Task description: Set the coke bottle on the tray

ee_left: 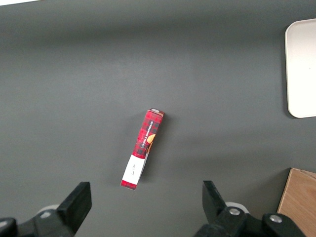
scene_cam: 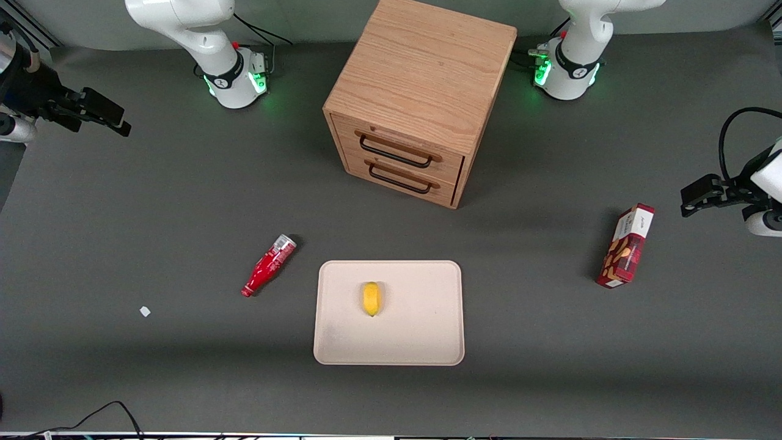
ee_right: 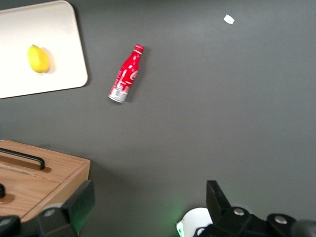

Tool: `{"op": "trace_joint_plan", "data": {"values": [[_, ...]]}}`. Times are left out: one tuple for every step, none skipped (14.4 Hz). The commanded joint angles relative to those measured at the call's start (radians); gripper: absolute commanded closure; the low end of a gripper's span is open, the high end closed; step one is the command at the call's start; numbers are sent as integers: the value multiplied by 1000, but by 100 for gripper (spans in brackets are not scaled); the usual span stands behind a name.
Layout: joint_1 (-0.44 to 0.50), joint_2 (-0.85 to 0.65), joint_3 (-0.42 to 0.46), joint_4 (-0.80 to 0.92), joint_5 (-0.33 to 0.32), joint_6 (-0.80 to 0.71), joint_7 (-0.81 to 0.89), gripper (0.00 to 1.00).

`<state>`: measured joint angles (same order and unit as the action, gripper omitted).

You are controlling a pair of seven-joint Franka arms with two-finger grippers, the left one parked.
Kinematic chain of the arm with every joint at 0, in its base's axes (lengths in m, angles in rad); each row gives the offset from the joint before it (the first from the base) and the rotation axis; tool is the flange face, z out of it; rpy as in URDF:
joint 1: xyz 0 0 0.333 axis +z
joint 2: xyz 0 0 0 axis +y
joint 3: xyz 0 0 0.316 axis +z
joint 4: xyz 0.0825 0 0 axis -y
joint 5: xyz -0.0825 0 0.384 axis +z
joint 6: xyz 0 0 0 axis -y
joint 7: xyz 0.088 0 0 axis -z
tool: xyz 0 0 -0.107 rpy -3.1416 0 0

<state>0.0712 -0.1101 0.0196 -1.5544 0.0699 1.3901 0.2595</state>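
Observation:
The coke bottle needs to be set on the tray, so my right gripper should next grab it by its red labeled body (scene_cam: 275, 256) (ee_right: 123, 81).
The coke bottle (scene_cam: 269, 264) lies on its side on the grey table, just beside the tray toward the working arm's end, cap pointing toward the front camera. It also shows in the right wrist view (ee_right: 126, 74). The beige tray (scene_cam: 415, 330) lies flat in front of the drawer cabinet, nearer the front camera, and holds a yellow lemon (scene_cam: 371, 298). The tray (ee_right: 19, 24) and the lemon (ee_right: 38, 58) show in the right wrist view too. My right gripper (scene_cam: 119, 119) hangs high at the working arm's end of the table, well apart from the bottle, open and empty (ee_right: 148, 205).
A wooden drawer cabinet (scene_cam: 415, 91) with two closed drawers stands mid-table, farther from the front camera than the tray. A red snack box (scene_cam: 626, 246) lies toward the parked arm's end. A small white scrap (scene_cam: 145, 311) lies near the bottle, toward the working arm's end.

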Motion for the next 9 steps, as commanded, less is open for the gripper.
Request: {"op": "trace_joint_plan", "data": {"values": [[13,122,42,137,69,-22,146,0],[13,168,75,158,73,-14,255,0],[12,206,113,169,74,-10,353,0],[12,237,146,165,74,22,436,0],[13,271,173,152,73,58,510,0],[13,315,198,139,71,90,585,0],[13,360,221,117,64,140,660,0],[15,401,238,82,53,191,717,0],[18,441,243,42,25,252,740,0]]}}
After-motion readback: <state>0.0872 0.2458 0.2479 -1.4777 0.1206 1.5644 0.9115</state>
